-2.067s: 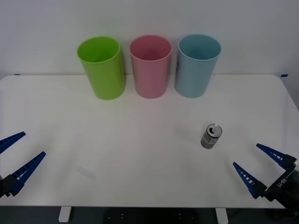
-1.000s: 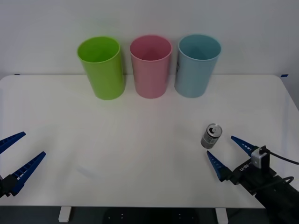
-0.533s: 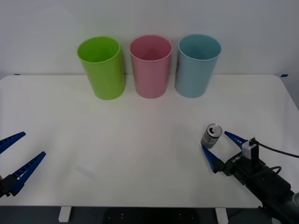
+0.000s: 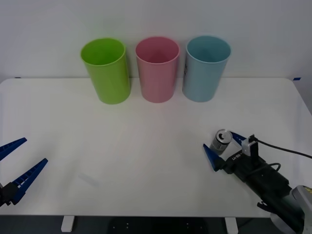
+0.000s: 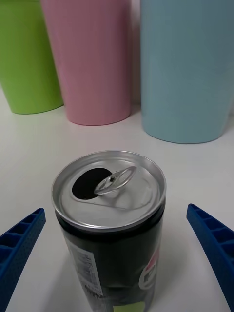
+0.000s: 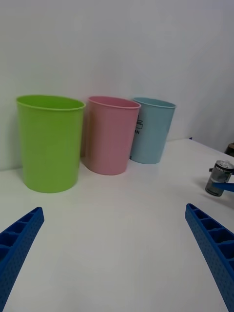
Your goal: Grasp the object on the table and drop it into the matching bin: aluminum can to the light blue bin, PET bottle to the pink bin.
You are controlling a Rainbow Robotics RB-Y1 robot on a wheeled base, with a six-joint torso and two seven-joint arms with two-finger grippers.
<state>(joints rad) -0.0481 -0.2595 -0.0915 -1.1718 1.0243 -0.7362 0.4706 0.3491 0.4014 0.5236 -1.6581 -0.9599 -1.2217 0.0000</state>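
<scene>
The aluminum can has to go into the light blue bin (image 4: 206, 68). I need to grab it by its dark side (image 4: 220, 145) with my right gripper next, and then my right gripper needs to drop it there.
The aluminum can (image 4: 221, 142) stands upright on the white table (image 4: 146, 131) at the front right, with a dark side and a shiny pull-tab top (image 5: 109, 187). My right gripper (image 4: 218, 140) is open, one blue finger on each side of the can and neither touching it in the right wrist view. The light blue bin (image 4: 206, 68) stands at the back, rightmost of three, with the pink bin (image 4: 157, 69) beside it. My left gripper (image 4: 35, 150) is open and parked at the front left edge.
A lime green bin (image 4: 106, 70) stands left of the pink one at the back. The three bins form a close row along the wall. Bare white tabletop lies between the can and the bins. A black cable (image 4: 287, 151) trails from the right wrist.
My right gripper has moved in from the front right corner toward the can, and its open fingers now flank it. The can and the left arm have not moved.
</scene>
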